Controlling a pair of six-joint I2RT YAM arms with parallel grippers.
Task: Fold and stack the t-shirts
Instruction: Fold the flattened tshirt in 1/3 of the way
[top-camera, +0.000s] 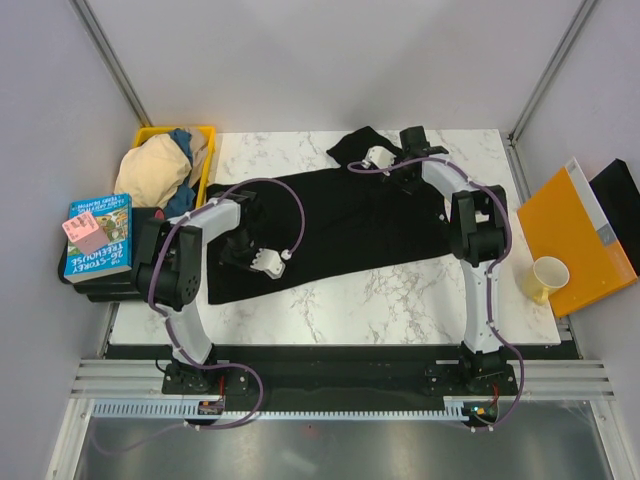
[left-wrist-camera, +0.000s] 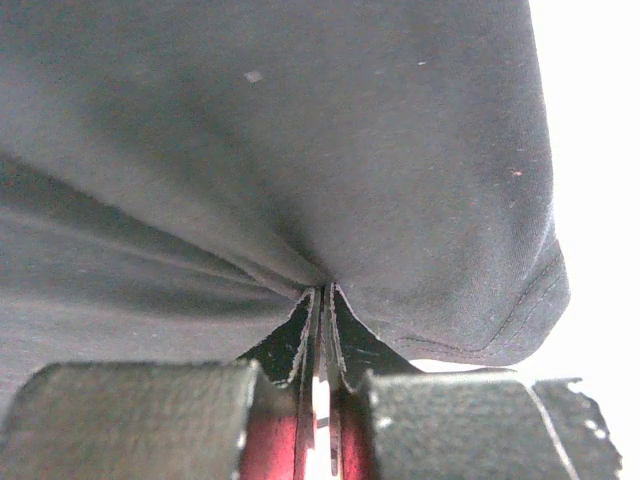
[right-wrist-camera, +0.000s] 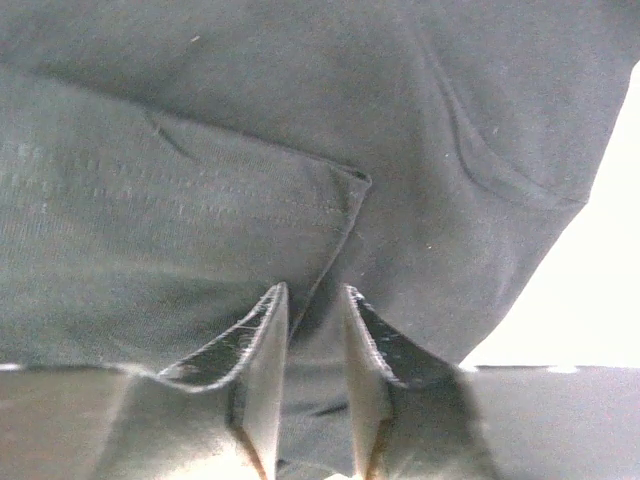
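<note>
The black t-shirt's slack cloth needs to be spread flat for folding, so my right gripper needs to close empty, then press on the cloth (right-wrist-camera: 311, 300) and drag it to the right next.
A large black t-shirt (top-camera: 340, 225) lies spread across the marble table (top-camera: 330, 310). One sleeve pokes out at the far edge (top-camera: 352, 145). My left gripper (left-wrist-camera: 322, 300) is shut on a pinched fold of the black t-shirt near its left end (top-camera: 240, 258). At the shirt's far edge, my right gripper (right-wrist-camera: 315, 300) has its jaws parted, and slack black cloth lies between its fingers (right-wrist-camera: 265, 330). A beige t-shirt (top-camera: 155, 172) and a blue t-shirt (top-camera: 183, 140) sit bunched in the yellow bin.
The yellow bin (top-camera: 205, 131) stands at the table's back left corner. A stack of books (top-camera: 98, 238) lies left of the table. An orange folder (top-camera: 570, 235) and a yellow cup (top-camera: 548, 278) sit to the right.
</note>
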